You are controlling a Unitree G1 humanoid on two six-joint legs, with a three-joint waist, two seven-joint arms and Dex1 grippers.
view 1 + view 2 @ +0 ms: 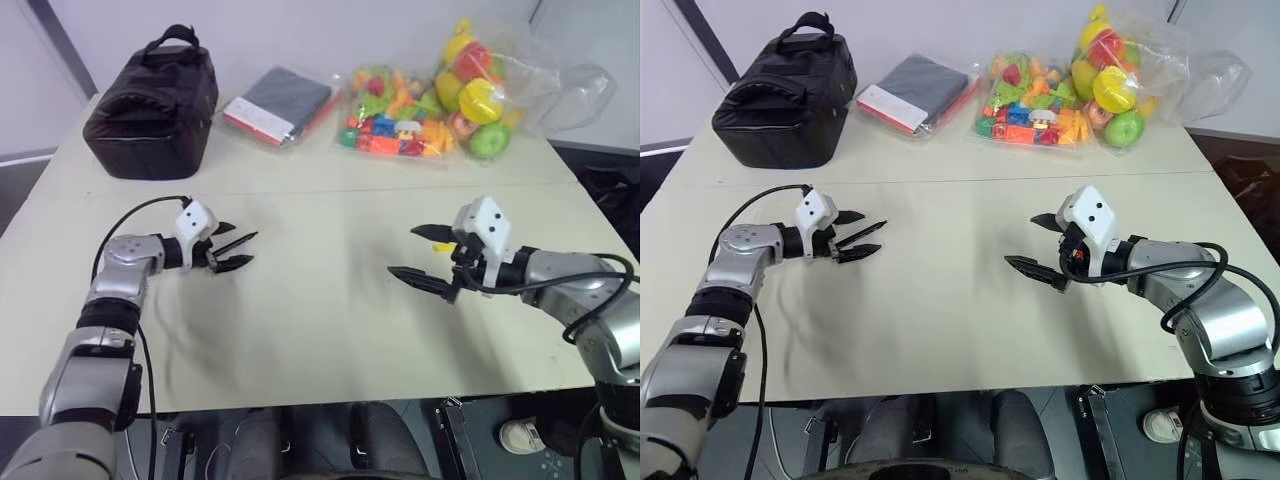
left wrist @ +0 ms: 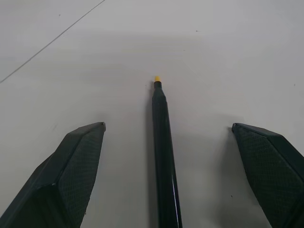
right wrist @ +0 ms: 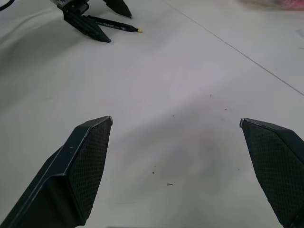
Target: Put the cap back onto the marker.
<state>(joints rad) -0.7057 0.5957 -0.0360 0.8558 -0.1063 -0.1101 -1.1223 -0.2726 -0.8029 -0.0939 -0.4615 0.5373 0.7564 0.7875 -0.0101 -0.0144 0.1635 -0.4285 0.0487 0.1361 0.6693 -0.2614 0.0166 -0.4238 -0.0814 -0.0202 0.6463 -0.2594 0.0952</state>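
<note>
My left gripper has its fingers on either side of the black marker's body (image 1: 236,244) (image 2: 164,147), so it would hold the marker by closing now and needs to close on it.
The marker (image 2: 161,156), a thin black stick with a small yellow tip, lies on the white table (image 1: 320,320). It sits in the gap between the fingers of my left gripper (image 1: 243,244), which is open and touches it on neither side. Its tip points toward the table's middle. The right wrist view shows the marker (image 3: 116,26) too, with the left gripper (image 3: 102,21) around it. My right gripper (image 1: 402,251) hovers open and empty over the right half of the table, facing the left one. A tiny yellow piece, apparently the cap (image 1: 441,246), peeks out just behind its far finger.
Along the far side of the table stand a black bag (image 1: 150,105), a flat grey packet (image 1: 280,105), a bag of small coloured toys (image 1: 395,120) and a clear bag of toy fruit (image 1: 480,90). A seam (image 1: 330,188) crosses the table in front of them.
</note>
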